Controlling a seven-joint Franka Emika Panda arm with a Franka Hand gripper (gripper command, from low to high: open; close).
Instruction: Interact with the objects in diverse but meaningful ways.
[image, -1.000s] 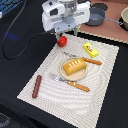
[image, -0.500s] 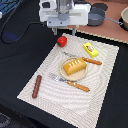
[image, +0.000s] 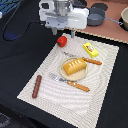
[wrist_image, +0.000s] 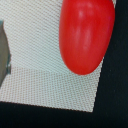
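I should next use my gripper to grab the red round tomato around its plump middle (image: 62, 41) (wrist_image: 85, 32), so that I can move it off the corner of the placemat.
A red round tomato (image: 62, 40) lies at the far corner of the striped placemat (image: 55, 102). My gripper (image: 63, 34) hangs just above it, jaws apart and empty. In the wrist view the tomato (wrist_image: 86, 35) fills much of the picture, and one grey finger (wrist_image: 3, 52) shows at the edge, clear of it. A dark brown sausage (image: 37, 86) lies on the mat at the exterior view's left. A yellow block with red marks (image: 90, 49) lies at the right. The scored bread loaf (image: 74, 65) sits on the tan plate (image: 63, 73).
An orange-handled fork (image: 70, 82) and knife (image: 92, 61) lie beside the plate. Grey pots (image: 95, 17) stand behind the mat on a wooden board. A dark cable (image: 12, 30) loops at the exterior view's left.
My gripper has moved a little sideways. The tomato and the other toys have stayed in place.
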